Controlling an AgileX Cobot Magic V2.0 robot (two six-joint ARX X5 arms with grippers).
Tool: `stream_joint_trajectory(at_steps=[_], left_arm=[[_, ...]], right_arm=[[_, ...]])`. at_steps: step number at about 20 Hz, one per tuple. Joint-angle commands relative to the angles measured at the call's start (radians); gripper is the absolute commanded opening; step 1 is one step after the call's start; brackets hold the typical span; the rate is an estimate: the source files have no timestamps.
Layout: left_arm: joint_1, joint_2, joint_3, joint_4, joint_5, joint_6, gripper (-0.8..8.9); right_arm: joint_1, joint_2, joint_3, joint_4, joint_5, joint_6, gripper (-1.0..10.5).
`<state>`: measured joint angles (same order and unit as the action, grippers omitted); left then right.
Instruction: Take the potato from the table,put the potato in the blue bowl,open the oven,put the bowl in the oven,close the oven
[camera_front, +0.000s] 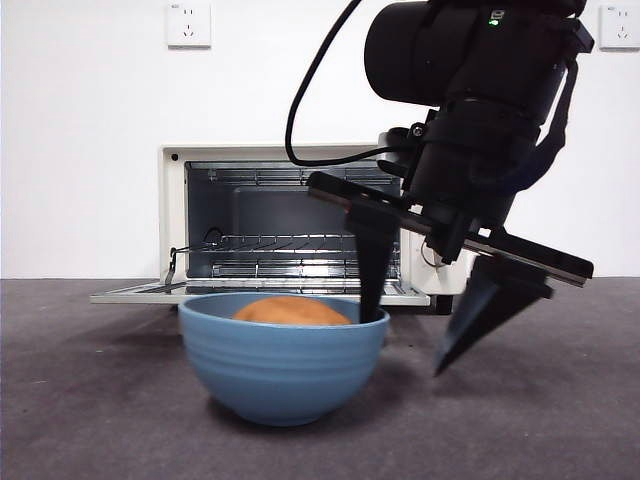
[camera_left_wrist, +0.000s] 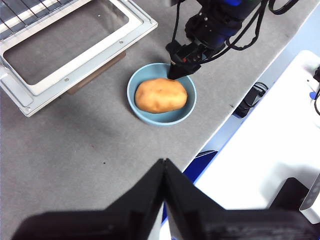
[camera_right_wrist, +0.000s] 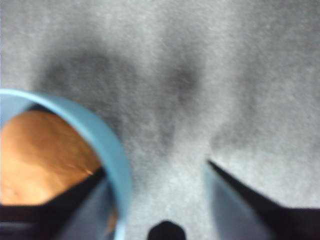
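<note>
The bowl should next be gripped by its rim (camera_front: 384, 318) with my right gripper, to put the potato (camera_front: 292, 311) in the blue bowl into the open oven.
The blue bowl (camera_front: 280, 365) stands on the table (camera_front: 90, 420) in front of the oven (camera_front: 172, 215), whose door (camera_front: 250, 294) lies folded down flat. The orange-brown potato (camera_front: 292, 311) rests inside the bowl. My right gripper (camera_front: 405, 343) is open and straddles the bowl's right rim, one jaw down inside the bowl beside the potato, the other outside. The right wrist view shows the rim (camera_right_wrist: 107, 145) and potato (camera_right_wrist: 40, 155) between and beside the jaws of my right gripper (camera_right_wrist: 156, 167). My left gripper (camera_left_wrist: 164, 164) is shut on nothing, high above the table's edge, looking down on the bowl (camera_left_wrist: 161, 120) and potato (camera_left_wrist: 161, 95).
The open oven door (camera_left_wrist: 75, 45) with its glass window lies close behind the bowl. Wire racks (camera_front: 290, 243) sit inside the oven. A white surface (camera_left_wrist: 270, 150) with cables lies past the table's edge. Wall sockets (camera_front: 189, 24) are on the back wall.
</note>
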<state>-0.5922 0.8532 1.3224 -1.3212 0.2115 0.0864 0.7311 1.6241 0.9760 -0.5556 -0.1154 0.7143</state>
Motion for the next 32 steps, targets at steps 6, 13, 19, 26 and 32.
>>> stream_joint_trajectory(at_steps=[6,13,19,26,32], left_arm=[[-0.002,-0.004,-0.005,0.004,-0.003,0.022,-0.06],[-0.002,-0.004,-0.005,0.004,-0.003,0.021,-0.06],[-0.002,-0.005,-0.005,0.004,-0.003,0.017,-0.06],[-0.002,-0.007,-0.005,0.004,-0.003,0.013,-0.06],[-0.002,-0.007,-0.005,0.004,-0.003,0.014,-0.06]], right_arm=[[0.002,0.009,0.033,-0.017,-0.001,0.031,-0.1],[0.002,0.01,0.349,-0.298,0.065,0.082,-0.1],[-0.06,0.095,0.561,-0.33,0.082,0.202,-0.1],[-0.107,0.387,0.962,-0.532,0.072,0.213,-0.1],[-0.144,0.547,1.161,-0.622,0.063,0.313,-0.1]])
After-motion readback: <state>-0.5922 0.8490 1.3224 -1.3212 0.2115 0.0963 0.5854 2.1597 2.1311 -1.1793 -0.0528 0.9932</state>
